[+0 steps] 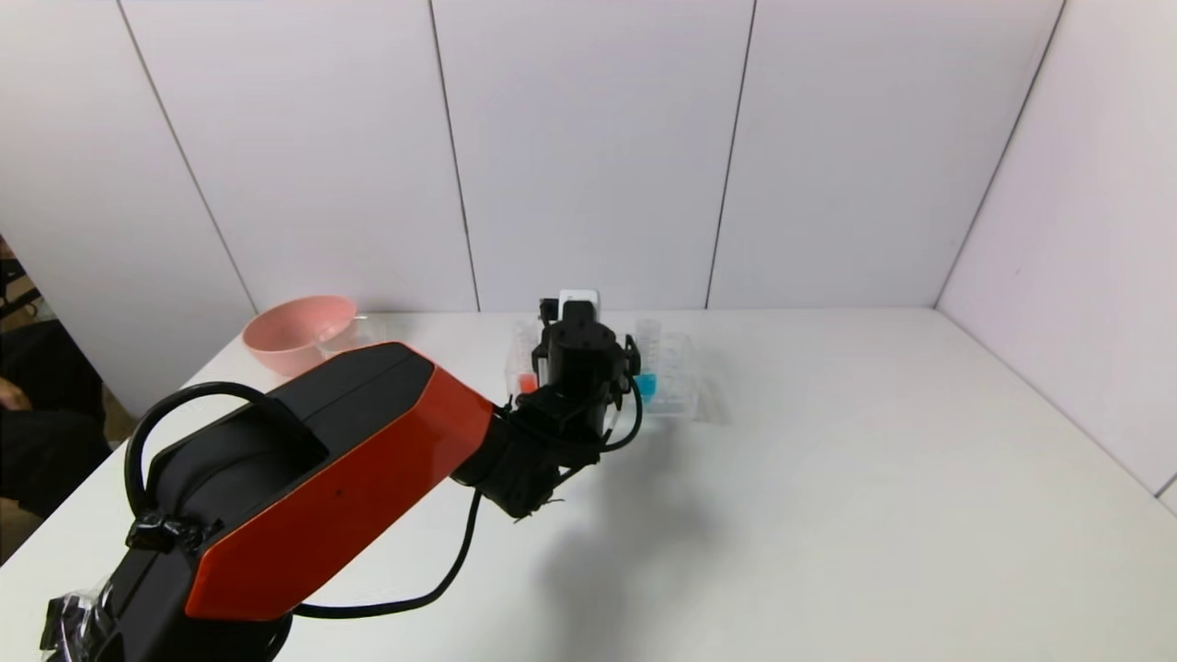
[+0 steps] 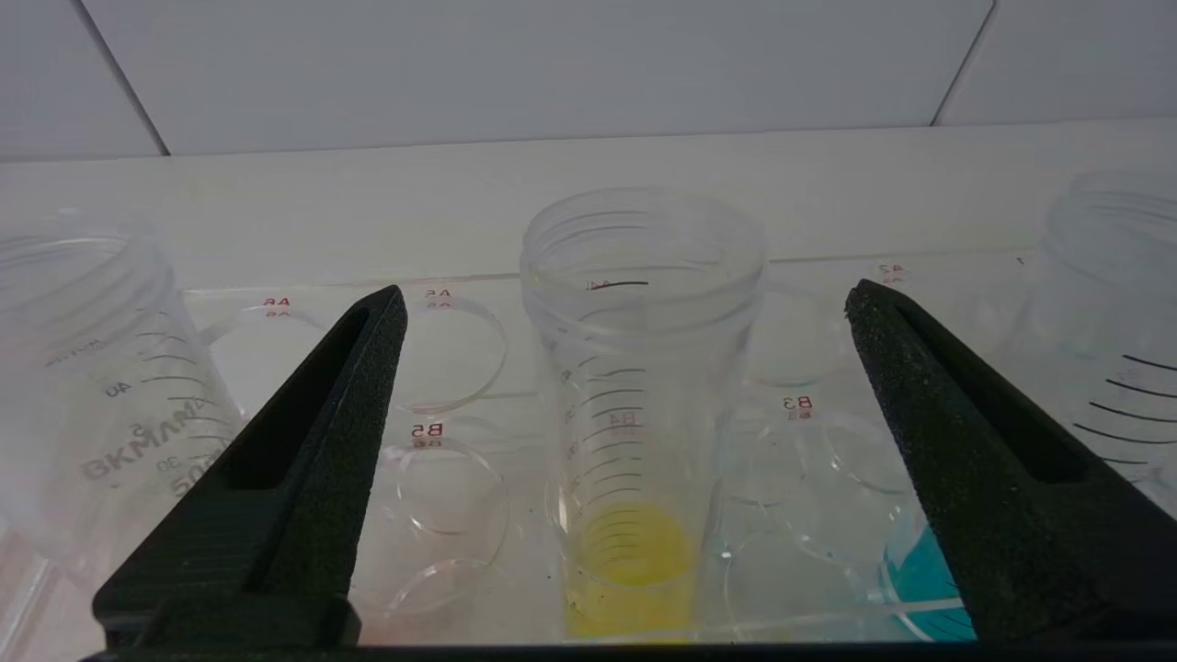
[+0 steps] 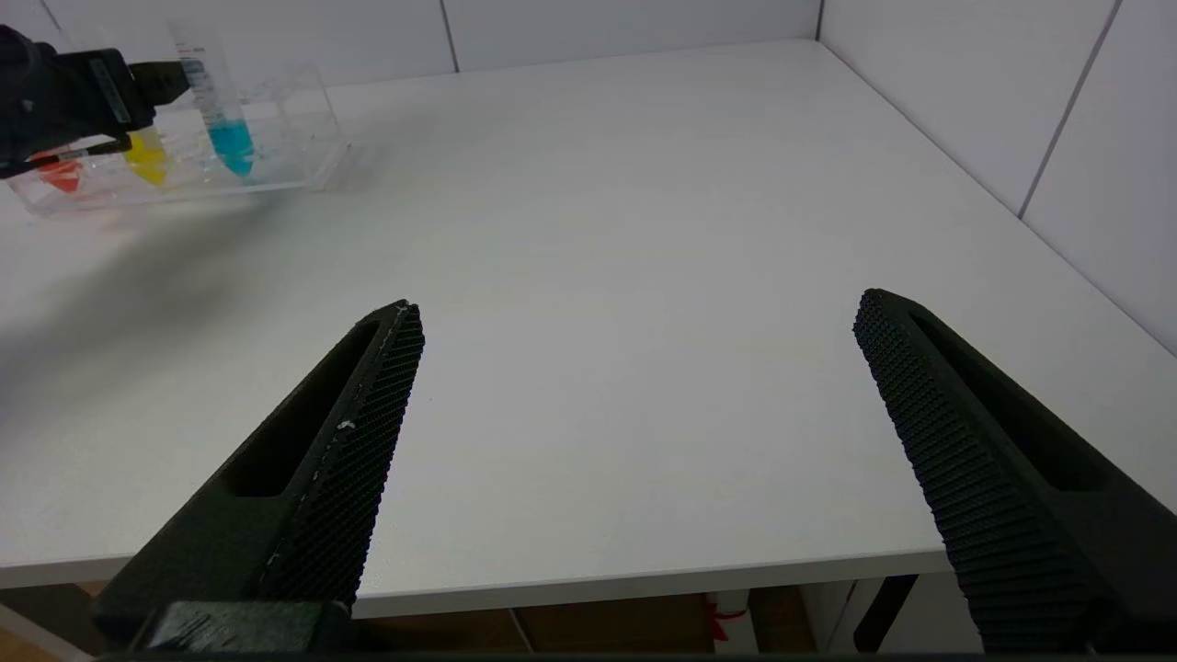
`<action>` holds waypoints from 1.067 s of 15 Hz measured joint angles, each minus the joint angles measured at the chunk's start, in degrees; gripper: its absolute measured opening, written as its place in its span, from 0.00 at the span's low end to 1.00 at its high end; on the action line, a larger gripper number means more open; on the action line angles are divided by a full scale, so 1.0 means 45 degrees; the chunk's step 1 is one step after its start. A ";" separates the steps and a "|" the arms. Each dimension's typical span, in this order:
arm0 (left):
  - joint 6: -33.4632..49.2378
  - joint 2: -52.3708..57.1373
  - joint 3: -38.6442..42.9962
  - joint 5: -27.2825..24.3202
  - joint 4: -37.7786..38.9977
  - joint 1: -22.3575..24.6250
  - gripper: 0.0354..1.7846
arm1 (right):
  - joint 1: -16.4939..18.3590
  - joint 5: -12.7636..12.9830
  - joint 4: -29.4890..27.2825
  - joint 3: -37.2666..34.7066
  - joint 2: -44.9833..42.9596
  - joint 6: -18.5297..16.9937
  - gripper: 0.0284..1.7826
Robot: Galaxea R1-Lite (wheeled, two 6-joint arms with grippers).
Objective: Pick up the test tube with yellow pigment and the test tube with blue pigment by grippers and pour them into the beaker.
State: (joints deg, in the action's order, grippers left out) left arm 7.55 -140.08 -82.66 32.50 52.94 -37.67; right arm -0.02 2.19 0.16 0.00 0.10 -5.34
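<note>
My left gripper should next grab the yellow test tube by its upper part under its rim, because the clear rack is all around that test tube's lower end.
The test tube with yellow pigment stands upright in the clear tube rack, between the fingers of my left gripper, which is open and not touching it. The test tube with blue pigment stands two places to the side; it also shows in the head view. In the head view my left arm hides the yellow tube. My right gripper is open and empty above the table's front edge, far from the rack. A faint clear shape beside the pink bowl may be the beaker.
A pink bowl sits at the back left of the white table. A tube with red-orange colour stands at the rack's other end. White walls close the back and the right side.
</note>
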 joint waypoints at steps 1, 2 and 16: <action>-0.0011 -0.0043 -0.0035 -0.0003 -0.0054 0.0016 0.90 | 0.0000 0.0000 0.0000 0.0000 0.0000 0.0000 0.96; -0.0005 -0.0068 -0.0054 0.0000 -0.0060 0.0024 0.86 | 0.0000 0.0000 0.0000 0.0000 0.0000 0.0005 0.96; 0.0014 0.0049 -0.0011 -0.0070 -0.0393 -0.0043 0.29 | -0.0016 0.0000 -0.0005 0.0000 0.0000 0.0005 0.96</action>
State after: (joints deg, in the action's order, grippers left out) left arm 7.61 -139.86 -82.71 32.18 51.18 -37.86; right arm -0.10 2.19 0.13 0.00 0.10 -5.32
